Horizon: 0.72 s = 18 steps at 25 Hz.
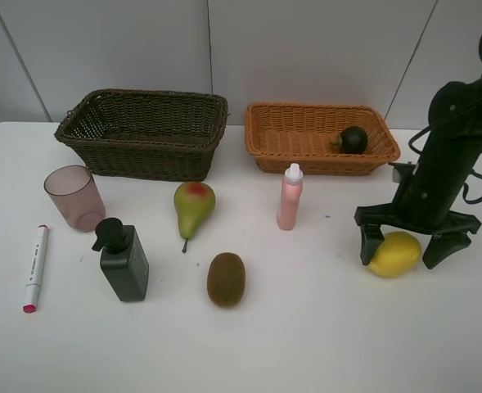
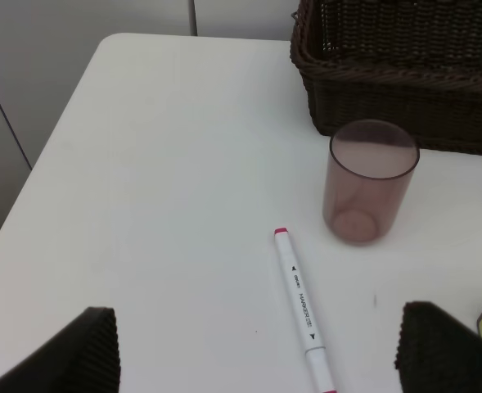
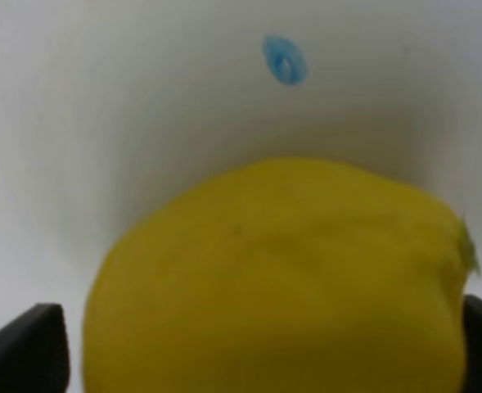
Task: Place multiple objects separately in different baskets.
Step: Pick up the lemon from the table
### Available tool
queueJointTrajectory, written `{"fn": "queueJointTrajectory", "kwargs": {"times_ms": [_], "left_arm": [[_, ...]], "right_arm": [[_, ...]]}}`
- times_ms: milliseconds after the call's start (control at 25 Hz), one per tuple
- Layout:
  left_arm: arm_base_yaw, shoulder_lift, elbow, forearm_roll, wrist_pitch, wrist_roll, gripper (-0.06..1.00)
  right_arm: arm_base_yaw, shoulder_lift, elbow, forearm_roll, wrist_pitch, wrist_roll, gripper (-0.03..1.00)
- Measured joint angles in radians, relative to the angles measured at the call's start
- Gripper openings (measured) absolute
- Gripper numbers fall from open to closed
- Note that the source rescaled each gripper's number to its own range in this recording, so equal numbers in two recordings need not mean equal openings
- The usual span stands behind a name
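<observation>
My right gripper's fingers reach down on either side of the yellow lemon (image 1: 394, 254) (image 3: 281, 286), close to the white table, so it is now time for that gripper to close.
On the table's right, the yellow lemon (image 1: 394, 254) (image 3: 281, 286) lies between the wide-open fingers of my right gripper (image 1: 404, 250) (image 3: 249, 348), which straddles it. The dark green fruit (image 1: 353, 139) sits in the orange basket (image 1: 306, 162). The dark brown basket (image 1: 150, 155) (image 2: 404, 90) holds nothing I can see. Pear (image 1: 193, 206), kiwi (image 1: 226, 278), pink bottle (image 1: 290, 198), pump bottle (image 1: 123, 260), mauve cup (image 1: 74, 197) (image 2: 369, 180) and marker (image 1: 35, 267) (image 2: 302, 303) rest on the table. My left gripper (image 2: 257, 360) hangs open short of the marker, holding nothing.
Both baskets stand side by side along the back wall. A small blue mark (image 3: 285, 59) is on the white tabletop just beyond the lemon. A wide empty stretch of table lies between the table's left edge (image 2: 36, 164) and the marker and cup.
</observation>
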Motion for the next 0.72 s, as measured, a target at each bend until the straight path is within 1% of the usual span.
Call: {"fn": "queueJointTrajectory", "kwargs": {"times_ms": [160, 240, 320, 440, 480, 720], "left_arm": [[0.000, 0.000, 0.000, 0.000, 0.000, 0.000, 0.89], [0.000, 0.000, 0.000, 0.000, 0.000, 0.000, 0.89], [0.000, 0.000, 0.000, 0.000, 0.000, 0.000, 0.89], [0.000, 0.000, 0.000, 0.000, 0.000, 0.000, 0.89], [0.000, 0.000, 0.000, 0.000, 0.000, 0.000, 0.89], [0.000, 0.000, 0.000, 0.000, 0.000, 0.000, 0.89]], "right_arm": [[0.000, 0.000, 0.003, 0.000, -0.027, -0.006, 0.99], [0.000, 0.000, 0.003, 0.000, -0.033, -0.007, 0.95], [0.000, 0.000, 0.003, 0.000, -0.037, -0.010, 0.86], [0.000, 0.000, 0.003, 0.000, -0.038, -0.011, 0.65], [0.000, 0.000, 0.003, 0.000, -0.039, -0.011, 0.63], [0.000, 0.000, 0.003, 0.000, -0.039, -0.011, 0.63]]}}
